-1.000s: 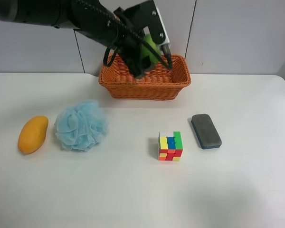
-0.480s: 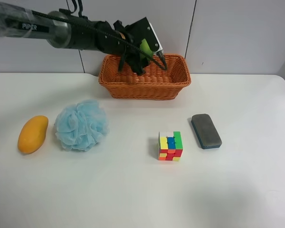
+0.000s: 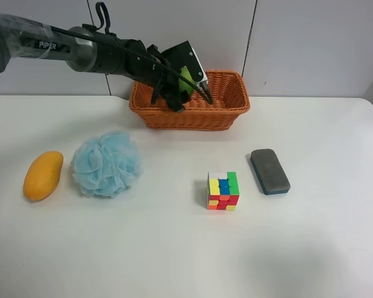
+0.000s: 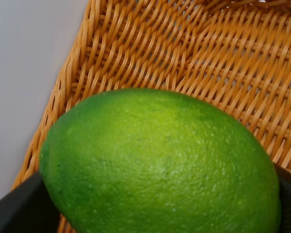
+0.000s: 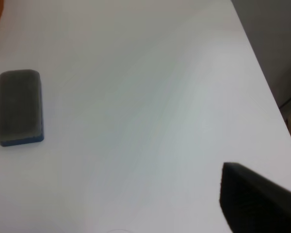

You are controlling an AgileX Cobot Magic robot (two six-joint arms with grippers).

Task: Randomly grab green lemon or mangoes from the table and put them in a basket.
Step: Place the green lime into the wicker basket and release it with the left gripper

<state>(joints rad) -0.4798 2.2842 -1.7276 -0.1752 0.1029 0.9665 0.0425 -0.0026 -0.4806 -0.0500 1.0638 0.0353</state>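
Note:
The green lemon [image 3: 186, 79] is hanging low inside the wicker basket's rim [image 3: 219, 110] in the high view, so it would stay in the basket. My left gripper should open now.
The left gripper [image 3: 185, 84] is shut on the green lemon [image 3: 186, 79] and holds it low inside the orange-brown wicker basket [image 3: 227, 110] at the back of the white table [image 3: 174, 248]. In the left wrist view the lemon [image 4: 160, 165] fills the picture between the black fingers [image 4: 19, 208], close over the woven basket floor [image 4: 223, 58]. The orange-yellow mango [image 3: 43, 176] lies at the exterior high view's left, far from both grippers. The right gripper shows only as a dark edge [image 5: 254, 199] in the right wrist view, over bare table.
A fluffy light-blue bath pouf [image 3: 106, 163] lies next to the mango. A colour cube [image 3: 223, 190] stands in the middle. A dark grey eraser block [image 3: 270, 171] lies to its right and shows in the right wrist view [image 5: 19, 107].
The left gripper with the green lemon has moved down and slightly left, from above the basket rim into the basket. The other things have not moved.

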